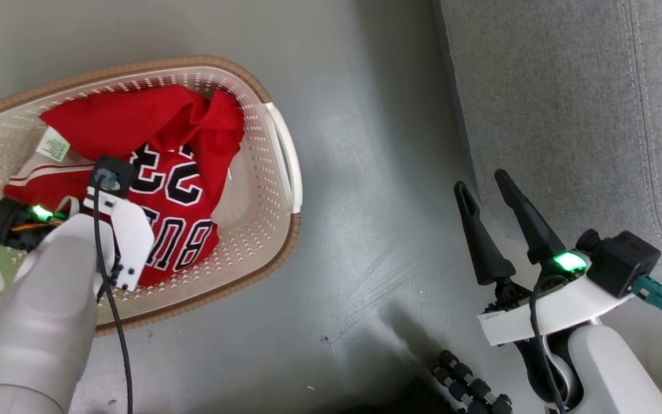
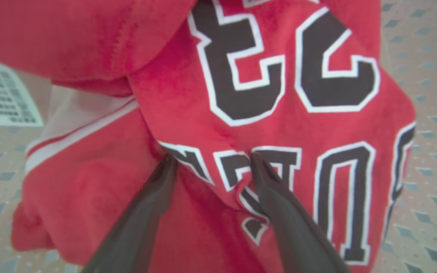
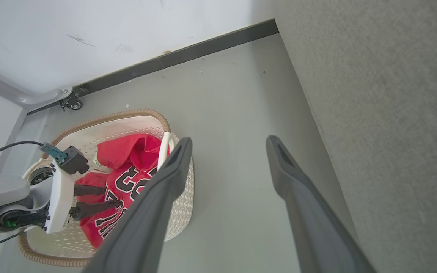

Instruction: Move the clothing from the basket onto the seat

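My left gripper needs to grab that lettered fold [image 2: 224,182] next, because it stands up at the lettering while the back of the jersey lies loose.
The clothing [image 1: 158,121], a crumpled red jersey with a black 23, lies in the basket [image 1: 204,60], a cream perforated tub with a brown rim, on the floor at the left. My left gripper [image 2: 211,157] reaches down into the basket, open, with both fingertips [image 2: 254,157] against the jersey's lettering [image 2: 188,113] and a fold of cloth between them. The right wrist view shows that gripper [image 3: 110,197] over the jersey [image 3: 127,151]. My right gripper [image 1: 482,180] hovers open and holds nothing beside the front edge of the seat [image 1: 566,115], a grey fabric sofa.
Bare grey floor [image 1: 365,201] separates the basket from the sofa. A white tag [image 1: 53,144] lies on the jersey's far-left side. Beyond the basket [image 3: 127,112] run a white wall with dark skirting [image 3: 203,53] and a small caster [image 3: 75,105]. Part of my dark base [image 1: 469,385] sits at the bottom.
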### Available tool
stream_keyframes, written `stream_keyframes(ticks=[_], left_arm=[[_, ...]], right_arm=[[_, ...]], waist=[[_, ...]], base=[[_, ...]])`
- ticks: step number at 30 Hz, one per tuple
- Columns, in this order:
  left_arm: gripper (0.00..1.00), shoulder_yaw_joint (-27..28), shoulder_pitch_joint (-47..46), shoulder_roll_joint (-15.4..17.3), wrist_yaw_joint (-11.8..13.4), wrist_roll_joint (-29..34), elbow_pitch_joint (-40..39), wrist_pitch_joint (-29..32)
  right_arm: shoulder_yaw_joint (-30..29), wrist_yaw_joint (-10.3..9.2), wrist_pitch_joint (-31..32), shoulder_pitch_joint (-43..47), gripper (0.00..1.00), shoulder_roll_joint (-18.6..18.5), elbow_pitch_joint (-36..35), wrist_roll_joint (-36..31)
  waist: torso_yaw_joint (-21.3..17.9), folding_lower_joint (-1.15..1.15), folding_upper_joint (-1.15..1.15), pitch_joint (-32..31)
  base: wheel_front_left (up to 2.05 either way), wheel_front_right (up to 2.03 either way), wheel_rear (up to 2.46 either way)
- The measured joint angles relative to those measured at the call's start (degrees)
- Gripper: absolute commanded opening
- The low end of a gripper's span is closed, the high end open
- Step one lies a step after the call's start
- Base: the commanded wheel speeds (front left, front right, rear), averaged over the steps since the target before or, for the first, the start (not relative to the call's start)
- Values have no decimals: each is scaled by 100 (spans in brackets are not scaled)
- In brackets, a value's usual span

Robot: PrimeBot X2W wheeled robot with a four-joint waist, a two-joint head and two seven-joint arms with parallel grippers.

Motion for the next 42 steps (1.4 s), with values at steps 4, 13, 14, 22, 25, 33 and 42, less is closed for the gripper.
stream_keyframes(ticks=[4,13,14,22,25,33,42], left_arm=[[100,-3,-156,66,10,27,74,62],[100,-89,-380,207,74,187,265,191],[100,-20,-399,200,74,122,307,256],[0,-15,-471,165,56,49,393,242],[0,-42,-472,162,51,51,438,194],[0,-138,-472,114,-1,53,557,143],[0,-264,-456,5,-46,136,680,47]], right_arm=[[104,0,0,-88,100,0,0,34],[244,0,-1,-318,100,0,3,148],[260,0,-1,-349,100,-1,5,149],[255,0,-1,-494,100,0,75,191],[242,0,-1,-596,100,0,91,191],[97,0,-1,-737,100,-2,163,191],[-55,0,-1,-948,100,-4,258,199]], waist=[[-83,0,0,108],[-265,0,0,297],[-282,0,0,313],[-354,0,0,357],[-348,0,0,334],[-304,0,0,213],[-230,0,0,11]], base=[[0,0,0],[0,0,0],[0,0,0],[0,0,0],[0,0,0],[0,0,0],[0,0,0]])
